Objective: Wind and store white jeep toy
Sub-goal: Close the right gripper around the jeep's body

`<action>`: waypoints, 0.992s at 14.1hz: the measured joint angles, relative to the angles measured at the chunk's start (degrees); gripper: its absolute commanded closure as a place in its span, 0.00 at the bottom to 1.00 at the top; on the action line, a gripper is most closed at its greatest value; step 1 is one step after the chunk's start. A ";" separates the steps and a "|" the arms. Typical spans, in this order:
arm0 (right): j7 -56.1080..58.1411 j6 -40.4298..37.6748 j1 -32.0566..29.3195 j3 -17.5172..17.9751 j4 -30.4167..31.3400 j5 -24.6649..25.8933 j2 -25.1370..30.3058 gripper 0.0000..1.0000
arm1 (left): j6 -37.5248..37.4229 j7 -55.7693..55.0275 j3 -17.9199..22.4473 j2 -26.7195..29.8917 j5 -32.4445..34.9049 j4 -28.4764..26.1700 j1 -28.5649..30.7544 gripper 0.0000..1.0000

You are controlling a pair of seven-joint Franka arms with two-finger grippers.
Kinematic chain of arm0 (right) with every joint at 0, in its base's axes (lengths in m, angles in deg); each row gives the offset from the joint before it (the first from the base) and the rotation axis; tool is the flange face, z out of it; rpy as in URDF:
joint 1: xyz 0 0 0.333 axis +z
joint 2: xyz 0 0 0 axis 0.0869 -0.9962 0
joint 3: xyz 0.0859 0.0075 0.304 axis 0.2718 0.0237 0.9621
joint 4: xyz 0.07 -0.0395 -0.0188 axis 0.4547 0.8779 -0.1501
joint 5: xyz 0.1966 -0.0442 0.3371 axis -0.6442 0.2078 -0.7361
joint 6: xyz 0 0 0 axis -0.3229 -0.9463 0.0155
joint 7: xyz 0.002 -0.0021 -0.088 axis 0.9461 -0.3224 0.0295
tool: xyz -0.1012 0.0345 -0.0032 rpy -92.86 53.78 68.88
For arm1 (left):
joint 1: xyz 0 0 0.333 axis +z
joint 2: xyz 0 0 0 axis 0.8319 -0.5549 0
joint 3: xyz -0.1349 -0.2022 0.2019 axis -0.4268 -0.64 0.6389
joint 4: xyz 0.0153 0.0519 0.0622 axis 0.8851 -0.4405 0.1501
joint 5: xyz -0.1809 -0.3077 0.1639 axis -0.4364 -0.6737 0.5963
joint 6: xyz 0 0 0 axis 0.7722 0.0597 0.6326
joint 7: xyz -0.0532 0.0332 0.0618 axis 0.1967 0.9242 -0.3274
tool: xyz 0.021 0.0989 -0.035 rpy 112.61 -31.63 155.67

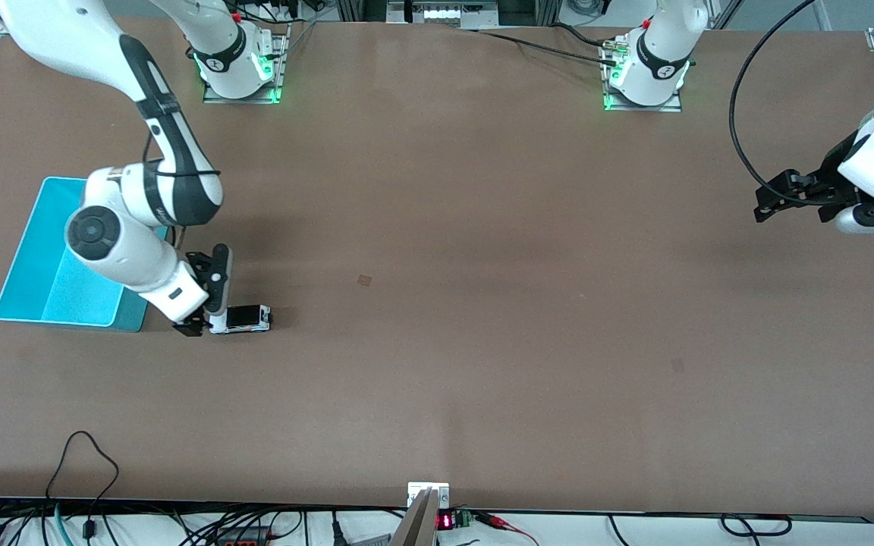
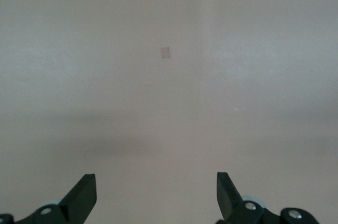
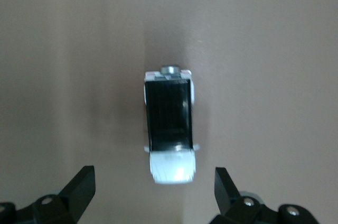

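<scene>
I should grab the white jeep toy (image 1: 243,318) by the long sides of its body with my right gripper next, to store it in the turquoise bin.
The white jeep toy (image 1: 243,318) with a black roof rests on the brown table beside the turquoise bin (image 1: 42,284), on the side toward the left arm's end. In the right wrist view the jeep (image 3: 170,126) lies lengthwise ahead of the fingers, its white hood nearest them. My right gripper (image 1: 205,315) is open, low at the jeep's end that faces the bin, and holds nothing. My left gripper (image 1: 778,201) is open and empty, up in the air over the left arm's end of the table; its wrist view shows its fingertips (image 2: 84,195) over bare table.
The turquoise bin stands at the right arm's end of the table. A small square mark (image 1: 364,280) sits near the table's middle, also in the left wrist view (image 2: 165,52). Cables run along the table edge nearest the front camera.
</scene>
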 measured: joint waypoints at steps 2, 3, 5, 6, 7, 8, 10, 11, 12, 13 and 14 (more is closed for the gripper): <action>1.02 1.20 0.15 -0.02 -0.02 0.00 -2.10 0.00 | 0.00 -0.02 0.02 0.38 0.00 -0.52 0.40 0.00; 1.67 1.65 0.14 -0.06 -0.03 0.00 -2.65 0.00 | 0.01 -0.19 0.02 0.40 0.00 -0.56 0.48 0.00; 2.34 3.06 0.13 -0.08 -0.03 0.00 -3.75 0.00 | 0.08 -1.26 0.00 0.56 0.00 -0.35 0.49 0.00; 2.47 3.99 0.14 -0.08 -0.04 0.00 -4.25 0.00 | 0.08 -1.63 -0.03 0.69 0.00 -0.27 0.48 0.00; 2.56 4.81 0.17 -0.08 -0.04 0.00 -4.77 0.00 | 0.07 -1.68 -0.14 0.73 0.00 -0.27 0.45 0.00; 2.60 5.48 0.20 -0.08 -0.05 0.00 -5.25 0.00 | 0.04 -1.69 -0.25 0.72 0.00 -0.30 0.39 0.00; 2.63 6.65 0.23 -0.08 -0.10 0.00 -6.05 0.08 | -0.78 -1.47 -0.38 0.73 0.00 -0.31 0.38 0.00; 2.63 7.13 0.23 -0.08 -0.16 0.00 -6.45 0.42 | -1.26 -1.16 -0.39 0.74 0.00 -0.30 0.39 0.00; 2.63 7.42 0.23 -0.08 -0.35 0.00 -6.84 0.63 | -1.47 -0.89 -0.39 0.76 0.00 -0.31 0.39 0.00; 2.63 7.53 0.23 -0.08 -0.67 0.00 -7.18 0.80 | -1.57 -0.74 -0.38 0.81 0.00 -0.30 0.39 0.00; 2.57 7.59 0.23 -0.08 -0.99 0.00 -7.37 0.88 | -1.63 -0.65 -0.38 0.89 0.00 -0.31 0.41 0.00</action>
